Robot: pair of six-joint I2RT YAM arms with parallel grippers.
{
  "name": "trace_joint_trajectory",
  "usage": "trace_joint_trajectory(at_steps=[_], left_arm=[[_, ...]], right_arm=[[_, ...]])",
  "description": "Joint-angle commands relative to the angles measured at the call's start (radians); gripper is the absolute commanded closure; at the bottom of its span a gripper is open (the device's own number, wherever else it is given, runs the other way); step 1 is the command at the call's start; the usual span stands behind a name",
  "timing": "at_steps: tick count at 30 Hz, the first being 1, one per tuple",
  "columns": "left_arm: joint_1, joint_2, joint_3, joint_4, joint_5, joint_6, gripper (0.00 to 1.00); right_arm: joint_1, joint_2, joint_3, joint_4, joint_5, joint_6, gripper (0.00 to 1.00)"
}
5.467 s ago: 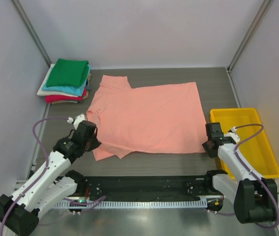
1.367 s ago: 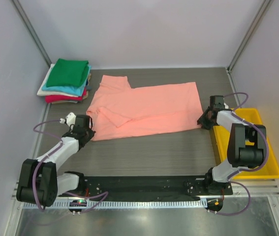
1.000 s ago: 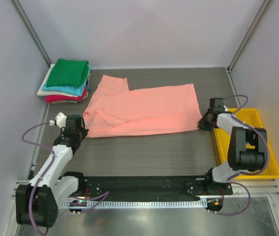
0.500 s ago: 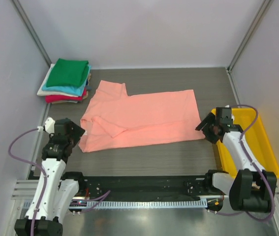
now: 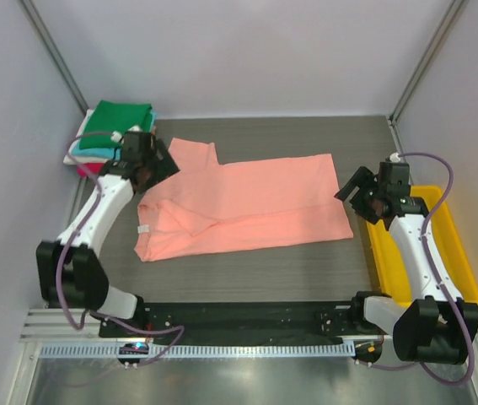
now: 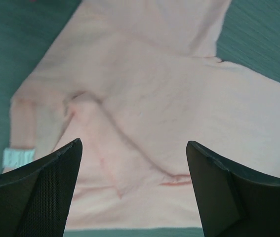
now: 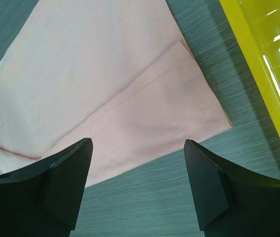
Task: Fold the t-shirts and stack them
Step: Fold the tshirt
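Observation:
The left gripper needs to grip the far sleeve edge of the salmon-pink t-shirt next, to fold the t-shirt's far side across its body.
A salmon-pink t-shirt (image 5: pixel 247 202) lies across the table's middle, folded once along its length, with a small white neck label (image 5: pixel 143 229) at its left end. My left gripper (image 5: pixel 156 164) hovers open above the shirt's far-left sleeve area; in the left wrist view the shirt (image 6: pixel 144 98) and the label (image 6: pixel 17 157) lie below my left gripper (image 6: pixel 132 148), apart from its fingers. My right gripper (image 5: pixel 354 194) hangs open over the shirt's right edge. The right wrist view shows the folded hem corner (image 7: pixel 199 108) beyond my right gripper (image 7: pixel 137 143). Folded t-shirts, a green one on top (image 5: pixel 116 118), are stacked at the back left.
A yellow plastic bin (image 5: pixel 453 274) stands along the right side, close to the right arm; its rim (image 7: pixel 251 54) runs down the right wrist view. Grey walls close in both sides and the back. The left arm reaches across the front of the stack.
Both grippers have opened and let go of the pink shirt. The left arm has swung from the near left to the back left, and the right gripper has lifted and moved back slightly.

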Motion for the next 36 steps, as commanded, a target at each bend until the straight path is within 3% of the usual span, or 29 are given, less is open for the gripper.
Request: trace_joint_trajectory(at_steps=[1, 10, 16, 26, 36], left_arm=[[-0.06, 0.181, 0.2, 0.067, -0.002, 0.127, 0.14], [-0.028, 0.865, 0.894, -0.073, -0.063, 0.321, 0.15], [-0.016, 1.146, 1.203, -0.068, -0.089, 0.391, 0.16], [-0.007, 1.287, 1.342, -0.045, -0.108, 0.375, 0.2], [0.03, 1.364, 1.414, -0.096, 0.092, 0.27, 0.24]], right_arm=[[0.009, -0.011, 0.038, 0.001, -0.048, -0.059, 0.19], [0.012, -0.134, -0.004, -0.007, -0.192, -0.059, 0.19], [0.013, -0.216, 0.022, -0.048, -0.225, -0.099, 0.19], [0.015, -0.209, 0.025, -0.053, -0.247, -0.09, 0.19], [0.016, -0.128, 0.034, -0.017, -0.238, -0.094, 0.19]])
